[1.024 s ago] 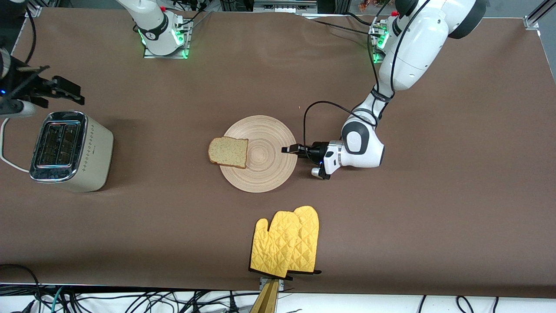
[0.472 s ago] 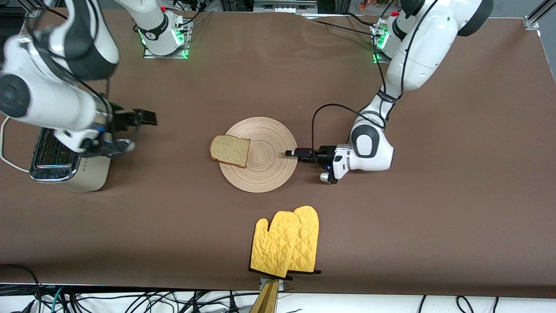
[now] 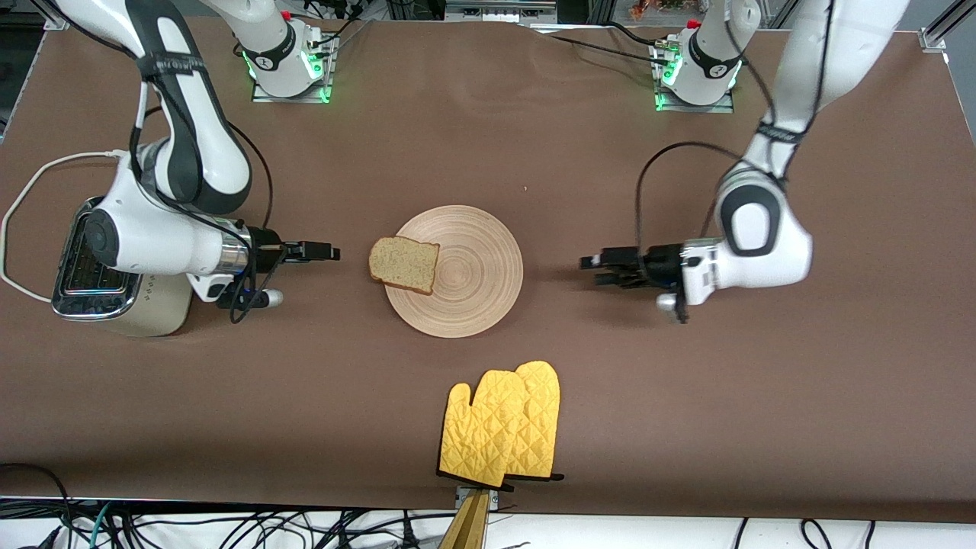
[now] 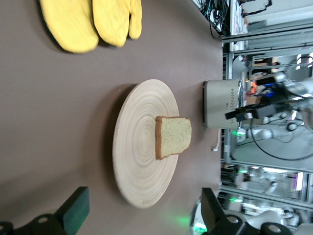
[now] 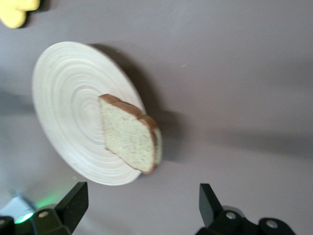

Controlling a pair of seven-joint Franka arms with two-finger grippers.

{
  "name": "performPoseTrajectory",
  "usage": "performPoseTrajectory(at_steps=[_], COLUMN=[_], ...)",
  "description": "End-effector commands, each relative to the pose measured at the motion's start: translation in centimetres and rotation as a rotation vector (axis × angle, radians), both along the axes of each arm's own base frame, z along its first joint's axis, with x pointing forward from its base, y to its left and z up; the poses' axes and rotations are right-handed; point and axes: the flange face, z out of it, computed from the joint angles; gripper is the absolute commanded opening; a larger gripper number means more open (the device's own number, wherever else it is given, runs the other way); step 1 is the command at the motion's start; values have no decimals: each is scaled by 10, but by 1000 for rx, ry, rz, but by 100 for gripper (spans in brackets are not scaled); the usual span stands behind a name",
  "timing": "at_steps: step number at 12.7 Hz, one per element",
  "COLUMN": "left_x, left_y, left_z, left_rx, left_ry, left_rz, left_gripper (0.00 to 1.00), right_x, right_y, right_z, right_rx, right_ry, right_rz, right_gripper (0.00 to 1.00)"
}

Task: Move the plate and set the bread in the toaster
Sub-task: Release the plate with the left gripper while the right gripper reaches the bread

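My right gripper pinches the bread by its overhanging end (image 3: 377, 260) next. The rest lies flat on the plate (image 3: 465, 286), so only that end leaves finger room underneath.
The pale wooden plate (image 3: 465, 286) lies mid-table. The bread (image 3: 402, 264) rests on it and overhangs its rim toward the right arm's end. The cream toaster (image 3: 156, 301) stands at the right arm's end, partly hidden by the right arm. My right gripper (image 3: 329, 250) is open and empty, low between toaster and bread, a short gap from the bread (image 5: 132, 134); its wrist view shows the plate (image 5: 68, 107) ahead of the gripper (image 5: 142, 208). My left gripper (image 3: 596, 271) is open and empty, apart from the plate (image 4: 139, 166) toward the left arm's end. The left wrist view shows the gripper (image 4: 144, 215), bread (image 4: 172, 136) and toaster (image 4: 222, 104).
A pair of yellow oven mitts (image 3: 503, 427) lies nearer the front camera than the plate, by the table's front edge; they also show in the left wrist view (image 4: 90, 22). The toaster's white cord (image 3: 23, 206) loops at the right arm's end.
The left gripper has drawn back from the plate's rim toward the left arm's end and opened. The right arm has swung from over the toaster down toward the bread.
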Motion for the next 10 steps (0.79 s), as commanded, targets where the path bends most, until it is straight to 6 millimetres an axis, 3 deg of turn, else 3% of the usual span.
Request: performPoseTrajectory(at_steps=[1,2,3,4,6,7,8,10], left_x=[-20,-20,-19,-22,-30,-34,-40,-47], left_y=[32,56,94,115,126,129,128,136], left_z=[51,78,105,130,160,182,210,244], left_rx=[72,153,237,278,320,416,528,709], left_ry=[-69,-133,-192,-235,-289,-329,-337,-250], left_rz=[-26,-50,-43,-21,-11,-58,-73,-56], left_gripper=[100,100,100,100,100,100,100,100], right_x=[-3,-7,-10,-15,-18,-20,-20,-23], right_y=[-3,-4,-4,-5,-7,-7,-7,-5], right_z=[-43,-65,-88,-105,-127,-139,-142,-151], right_rx=[148,180,222,268,284,299,314,329], right_ry=[5,5,-5,-3,-22,-27,-31,-11], right_rz=[-9,8,24,5,-10,-1,-4,-2], right_gripper=[99,99,98,98,95,88,62,43])
